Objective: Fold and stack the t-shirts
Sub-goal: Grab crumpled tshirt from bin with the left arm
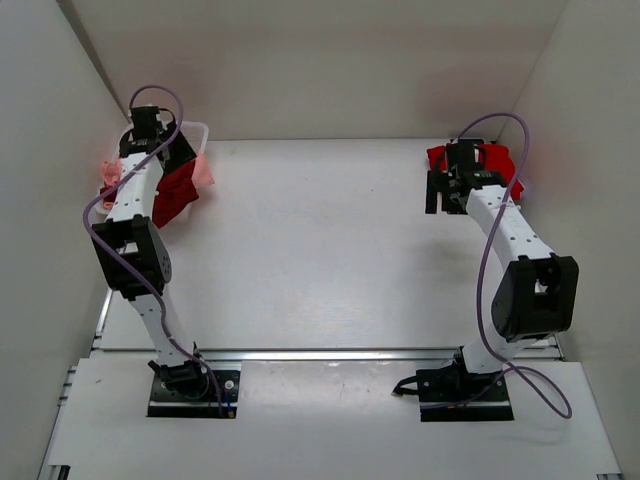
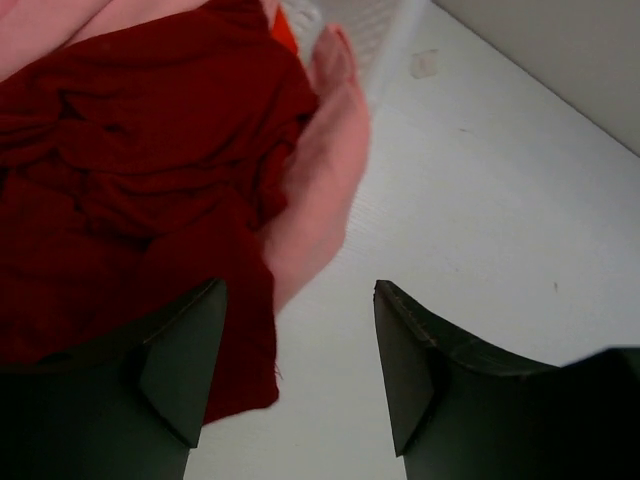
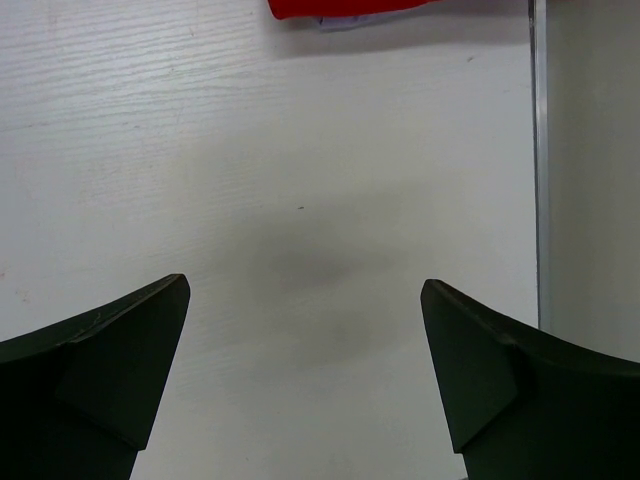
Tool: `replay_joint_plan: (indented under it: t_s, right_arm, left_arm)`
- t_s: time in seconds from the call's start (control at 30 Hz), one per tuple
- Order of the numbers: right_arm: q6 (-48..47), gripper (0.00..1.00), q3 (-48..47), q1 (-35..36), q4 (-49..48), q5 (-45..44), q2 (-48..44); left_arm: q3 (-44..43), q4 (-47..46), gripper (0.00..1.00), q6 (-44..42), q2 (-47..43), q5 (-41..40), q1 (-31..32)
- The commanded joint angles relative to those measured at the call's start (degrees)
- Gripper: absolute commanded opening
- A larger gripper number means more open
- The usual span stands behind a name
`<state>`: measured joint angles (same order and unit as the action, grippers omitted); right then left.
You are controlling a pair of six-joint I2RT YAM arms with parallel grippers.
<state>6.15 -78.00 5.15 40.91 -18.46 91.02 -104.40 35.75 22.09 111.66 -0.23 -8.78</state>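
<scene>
The maroon t-shirt would stay spilled from the basket (image 1: 196, 128) if I lifted my left gripper now, because that gripper's fingers are wide apart over the maroon t-shirt's edge (image 1: 188, 185).
A dark maroon t-shirt (image 1: 176, 196) spills from the white basket (image 1: 196, 128) at the far left, with salmon-pink cloth (image 1: 205, 171) beside it. My left gripper (image 1: 174, 154) hovers over them, open and empty. In the left wrist view the maroon shirt (image 2: 120, 150) fills the left side, the salmon-pink shirt (image 2: 322, 170) lies next to it, and an orange bit (image 2: 285, 30) shows at the top. The left gripper (image 2: 300, 370) has its left finger over the maroon edge. A bright red t-shirt (image 1: 497, 158) lies at the far right. My right gripper (image 1: 441, 198) is open over bare table, with the red shirt (image 3: 350, 8) ahead of it.
The basket's lattice wall (image 2: 372, 30) stands just behind the shirts. White walls close the table on the left, back and right. A metal strip (image 3: 540, 150) marks the table's right edge close to the right gripper (image 3: 305, 370).
</scene>
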Motion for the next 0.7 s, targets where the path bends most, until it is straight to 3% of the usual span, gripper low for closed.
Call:
replay_joint_plan:
  t_s: [0.0, 0.23, 0.43, 0.5, 0.53, 0.57, 0.67]
  right_arm:
    - [-0.97, 0.99, -0.41, -0.4, -2.58, 0.0, 1.17]
    - [-0.53, 0.99, -0.14, 0.12, -2.94, -0.61, 2.93]
    - [0.0, 0.99, -1.72, 0.48, -1.53, -1.75, 3.46]
    - [-0.18, 0.99, -2.51, 0.56, -1.27, -1.93, 3.2]
    - [0.08, 1.0, -2.34, 0.74, -1.09, -1.93, 3.2]
    - [0.52, 0.99, -3.29, 1.0, -0.74, -2.11, 2.93]
    - [0.7, 0.99, -3.74, 1.62, 0.04, -2.37, 2.94]
  left_arm:
    - [1.29, -2.6, 0.69, 3.92, 0.05, -3.72, -2.82]
    - [1.31, -2.44, 0.73, 5.6, 6.37, -7.24, -5.99]
    - [-4.57, 4.75, 0.75, 4.72, 14.28, -4.7, -6.96]
    - [-6.43, 6.69, 0.66, 4.2, 16.92, -3.29, -7.22]
    - [-7.13, 7.05, 0.47, 4.19, 16.93, -2.5, -7.39]
    - [-8.53, 7.84, 0.02, 4.54, 16.75, -4.15, -7.14]
    - [-10.12, 8.29, 0.0, 4.28, 13.95, -10.99, -5.73]
